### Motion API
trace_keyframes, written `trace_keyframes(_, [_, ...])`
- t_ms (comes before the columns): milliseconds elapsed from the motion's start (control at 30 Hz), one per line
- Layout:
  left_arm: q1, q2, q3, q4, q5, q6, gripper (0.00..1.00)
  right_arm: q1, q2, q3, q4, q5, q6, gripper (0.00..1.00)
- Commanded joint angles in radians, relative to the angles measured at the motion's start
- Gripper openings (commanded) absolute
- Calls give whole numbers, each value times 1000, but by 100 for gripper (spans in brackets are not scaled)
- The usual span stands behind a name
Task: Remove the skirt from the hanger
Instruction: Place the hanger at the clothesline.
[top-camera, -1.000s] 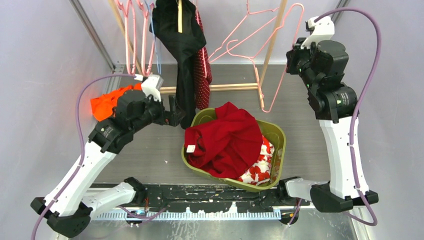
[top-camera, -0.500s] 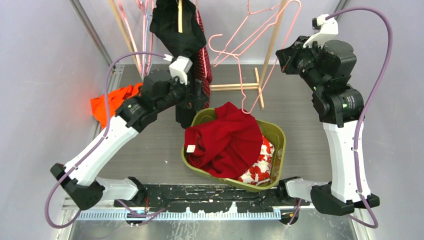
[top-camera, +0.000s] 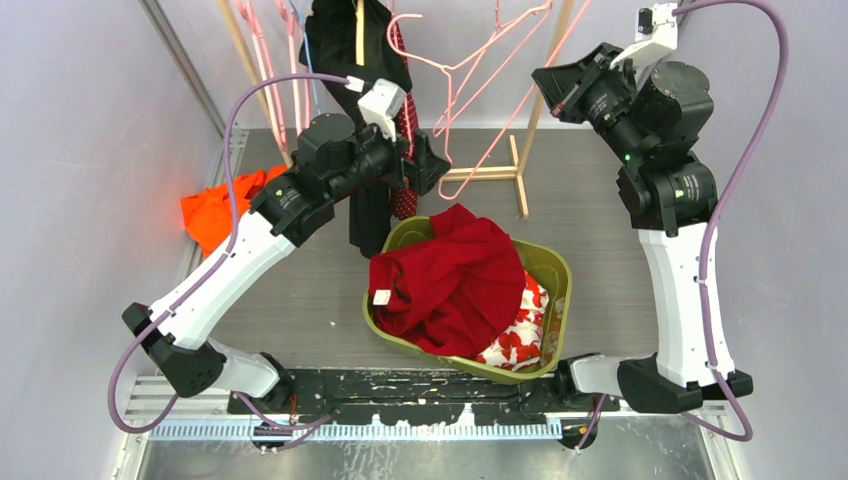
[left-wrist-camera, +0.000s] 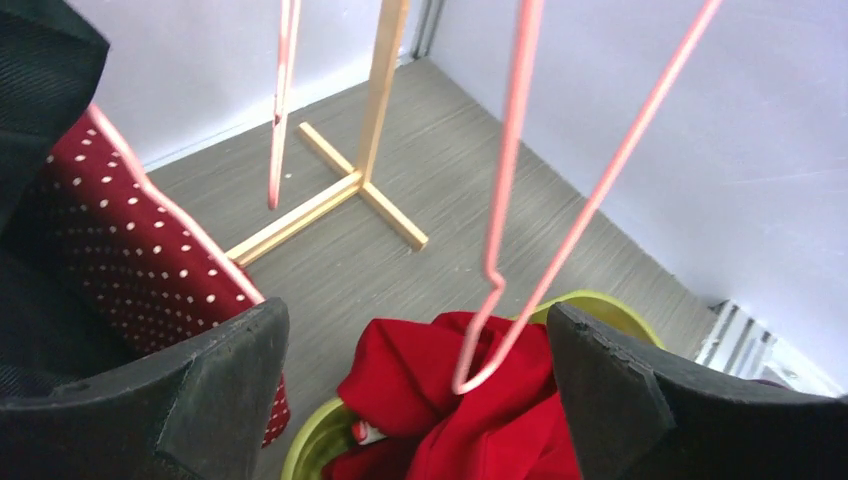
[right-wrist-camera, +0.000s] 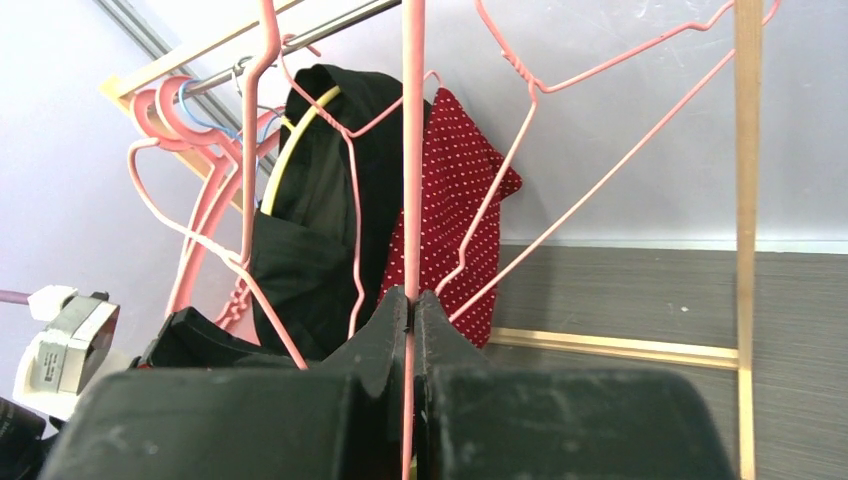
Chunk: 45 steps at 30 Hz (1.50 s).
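Note:
My left gripper grabs the bare pink hanger near its dangling lower corner (top-camera: 447, 195) (left-wrist-camera: 464, 387) next, so its hook stays free to hang on the bar of the rack.
The plain red skirt (top-camera: 455, 280) lies bunched in the green basket (top-camera: 555, 265), with no hanger in it. My right gripper (top-camera: 540, 75) is raised near the rack and shut on the wire of a bare pink hanger (right-wrist-camera: 412, 150). That hanger's lower corner (left-wrist-camera: 480, 380) dangles above the skirt (left-wrist-camera: 430, 400). My left gripper (top-camera: 428, 165) is open and holds nothing. It hovers beside a hanging red polka-dot garment (left-wrist-camera: 120, 250), and the hanger corner shows between its fingers (left-wrist-camera: 240, 370) but farther off.
A black garment (top-camera: 355, 60) on a yellow hanger (right-wrist-camera: 290, 160) hangs next to the polka-dot one (right-wrist-camera: 455, 180). Several pink hangers (top-camera: 265, 60) crowd the rail's left end. A wooden rack post (top-camera: 540, 100) stands at the back. An orange cloth (top-camera: 215, 205) lies left, and floral fabric (top-camera: 515, 340) sits under the skirt.
My left arm swung up and right from near the orange cloth to the hanging garments, and its jaws widened slightly. My right gripper lifted the bare hanger up and left toward the rail.

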Motion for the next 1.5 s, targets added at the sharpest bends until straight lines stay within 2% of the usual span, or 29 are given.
trace_keyframes(0, [-5, -30, -11, 181, 92, -56, 100, 5, 9, 7, 133, -31, 73, 1])
trace_keyframes(400, [-4, -9, -90, 280, 106, -120, 98, 4, 59, 14, 213, -103, 211, 1])
trace_keyframes(467, [-3, -4, -89, 282, 107, -118, 93, 4, 63, 8, 213, -113, 222, 1])
trace_keyframes(567, [-4, 5, -74, 274, 121, -107, 79, 4, 61, 1, 209, -112, 216, 1])
trace_keyframes(667, [-4, 6, -69, 266, 114, -97, 72, 5, 66, 24, 160, -114, 192, 1])
trace_keyframes(700, [-3, 6, -68, 264, 112, -92, 65, 5, 66, 30, 144, -115, 182, 1])
trace_keyframes(733, [-3, 6, -66, 261, 112, -86, 51, 4, 65, 32, 131, -113, 174, 1])
trace_keyframes(767, [-4, 7, -64, 256, 108, -84, 12, 5, 62, 32, 120, -111, 167, 1])
trace_keyframes(800, [-3, 4, -63, 251, 91, -87, 1, 5, 61, 29, 113, -108, 158, 1])
trace_keyframes(967, [-2, -8, -61, 242, 54, -69, 0, 4, 60, 10, 82, -62, 126, 2])
trace_keyframes(1000, [-3, -11, -57, 238, 43, -70, 0, 4, 59, 6, 70, -47, 115, 6])
trace_keyframes(1100, [-3, -19, -31, 201, -11, -69, 0, 5, 57, -4, 19, 33, 50, 31])
trace_keyframes(1167, [-4, -29, -13, 169, -52, -57, 0, 5, 52, -10, -21, 94, -5, 40])
trace_keyframes(1333, [-5, -41, 48, 56, -105, 7, 0, 5, 24, -52, -41, 218, -95, 44])
trace_keyframes(1467, [-5, -31, 105, -74, -126, -13, 0, 4, 13, -76, -28, 252, -115, 44])
